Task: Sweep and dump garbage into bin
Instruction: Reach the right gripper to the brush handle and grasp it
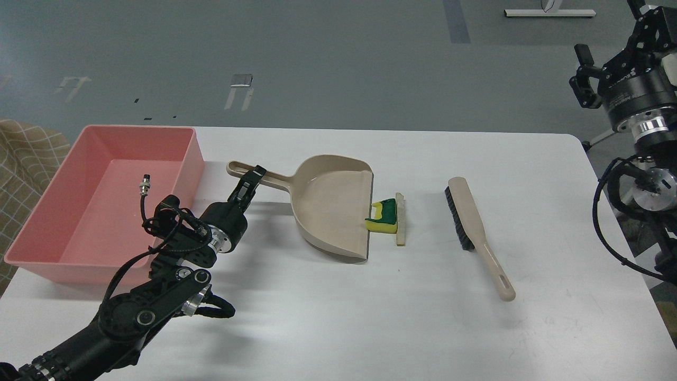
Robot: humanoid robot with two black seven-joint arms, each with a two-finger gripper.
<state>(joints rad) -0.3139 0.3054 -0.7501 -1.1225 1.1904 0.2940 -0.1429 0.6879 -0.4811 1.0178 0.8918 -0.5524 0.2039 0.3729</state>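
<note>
I need to grip the brush by its handle [495, 270] next with my right gripper, so the brush's black bristles stay free. The brush can then sweep the scraps.
The garbage lies just right of the beige dustpan's [330, 203] open lip: a yellow sponge piece with a green top [383, 218] and a thin white slice [401, 225] against its right side. My left gripper [253, 180] is shut on the dustpan's long handle, which points left. The pan's lip looks tilted down toward the sponge. The pink bin [79, 211] stands at the table's left end, empty, left of my left arm. My right gripper [611, 34] is open and empty, raised high beyond the table's right end.
A beige brush with black bristles [473, 227] lies on the white table [338, 317], right of the scraps, handle toward me. A checked cloth [26, 153] shows beyond the bin at the left edge.
</note>
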